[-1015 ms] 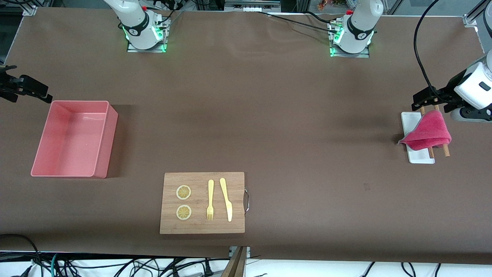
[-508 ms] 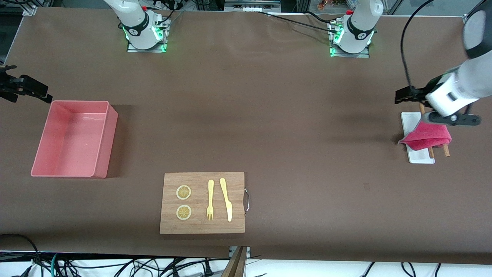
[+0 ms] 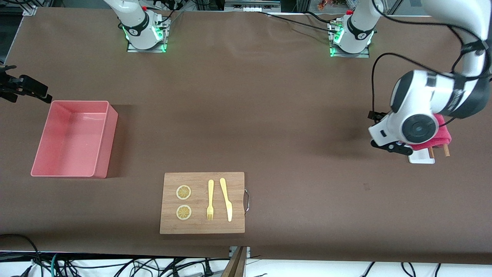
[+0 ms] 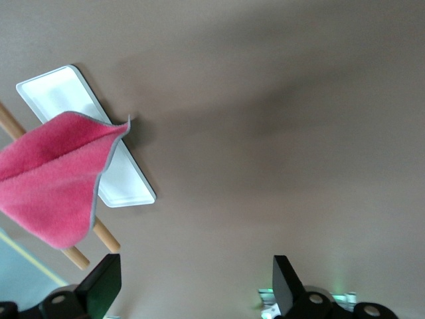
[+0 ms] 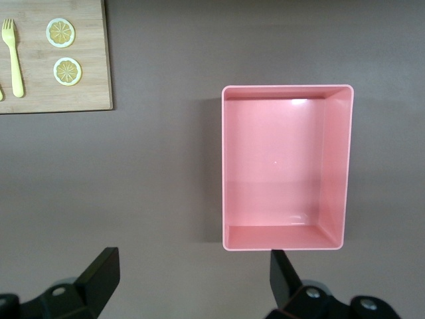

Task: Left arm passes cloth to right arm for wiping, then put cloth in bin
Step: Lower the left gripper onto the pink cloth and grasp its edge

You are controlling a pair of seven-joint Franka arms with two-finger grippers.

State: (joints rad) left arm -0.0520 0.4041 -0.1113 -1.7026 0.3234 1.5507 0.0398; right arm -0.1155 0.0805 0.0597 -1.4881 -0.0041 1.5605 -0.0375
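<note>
My left gripper is going to grab the magenta-red cloth [image 4: 50, 176] by its grey-trimmed edge [image 4: 106, 163] next. Then it can pass the cloth over for wiping.
The magenta-red cloth [image 3: 444, 133] lies draped over two wooden sticks and the white tray [image 3: 421, 157] at the left arm's end of the table. The left arm's wrist [image 3: 417, 127] hangs over it and hides most of it in the front view. In the left wrist view the cloth [image 4: 53, 183] lies apart from my left gripper [image 4: 192, 292], which is open, empty and over bare table beside the tray [image 4: 56, 93]. The pink bin [image 3: 109, 142] stands empty at the right arm's end. My right gripper [image 5: 191, 279] is open and empty, waiting beside the bin [image 5: 335, 166].
A wooden board [image 3: 202, 227] with two lemon slices, a yellow fork and a yellow knife lies near the front camera's edge of the table; it also shows in the right wrist view [image 5: 53, 93]. Two wooden sticks [image 4: 103, 236] lie under the cloth.
The left arm has swung in from the table's end and now hangs over the tray and cloth. The cloth has not moved. The right arm has not moved.
</note>
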